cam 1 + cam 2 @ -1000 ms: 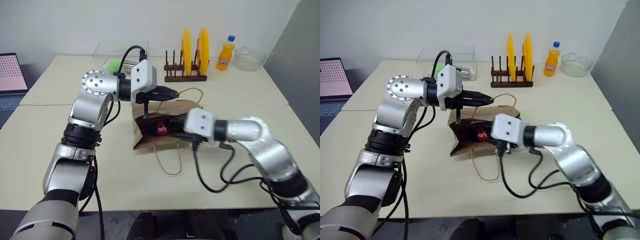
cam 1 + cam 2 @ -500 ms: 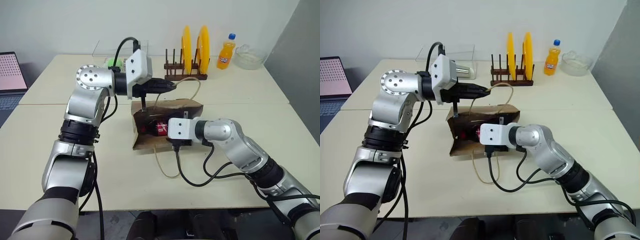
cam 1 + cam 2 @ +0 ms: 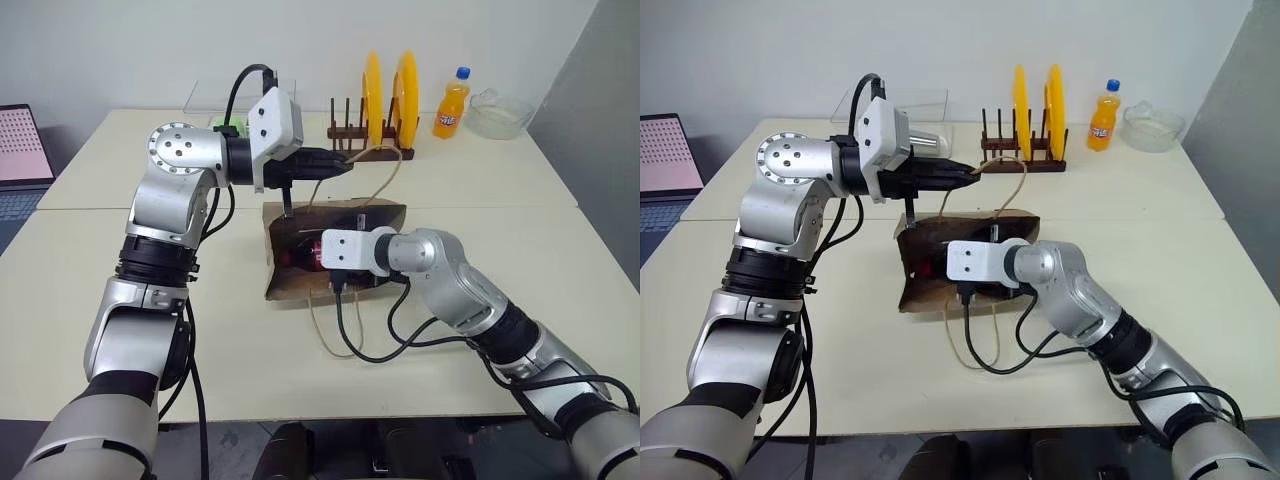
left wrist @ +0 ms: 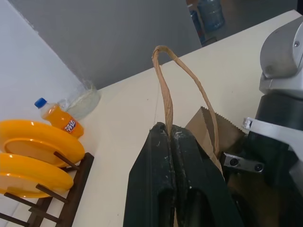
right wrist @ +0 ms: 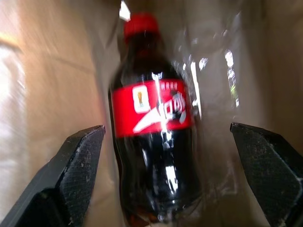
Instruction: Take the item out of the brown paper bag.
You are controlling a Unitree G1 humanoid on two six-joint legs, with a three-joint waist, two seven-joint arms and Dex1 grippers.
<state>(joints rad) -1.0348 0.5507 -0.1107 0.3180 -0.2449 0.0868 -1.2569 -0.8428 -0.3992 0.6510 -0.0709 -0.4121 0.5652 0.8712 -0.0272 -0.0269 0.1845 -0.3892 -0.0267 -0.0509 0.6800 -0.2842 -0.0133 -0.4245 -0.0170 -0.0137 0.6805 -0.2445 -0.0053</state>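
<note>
My right gripper's fingers are still above the dark bottle (image 3: 304, 255) and closing now would miss the bottle, so it is too early to close; lowering about 2 cm should come first.
The brown paper bag (image 3: 386, 214) lies on its side on the table, its mouth held open. My left gripper (image 3: 346, 161) is above it, shut on the upper string handle (image 4: 163, 71) and holding it up. The other handle (image 3: 335, 325) lies slack on the table. Inside the bag lies the item (image 5: 154, 142), a dark bottle with a red label and red cap, partly seen past my right wrist as a red patch (image 3: 310, 257). My right gripper (image 5: 166, 135) reaches into the bag's mouth, open, with its fingers (image 5: 80, 161) still above the bottle and apart from it.
At the back of the table stand a wooden rack with yellow plates (image 3: 385, 100), an orange soda bottle (image 3: 451, 103), a glass bowl (image 3: 497, 113) and a clear box (image 3: 240, 100). A laptop (image 3: 20, 145) sits far left. My right wrist's cable (image 3: 380, 345) loops on the table.
My right gripper has pushed leftward into the bag's mouth and its jaws have opened wide. The left gripper keeps its hold on the handle.
</note>
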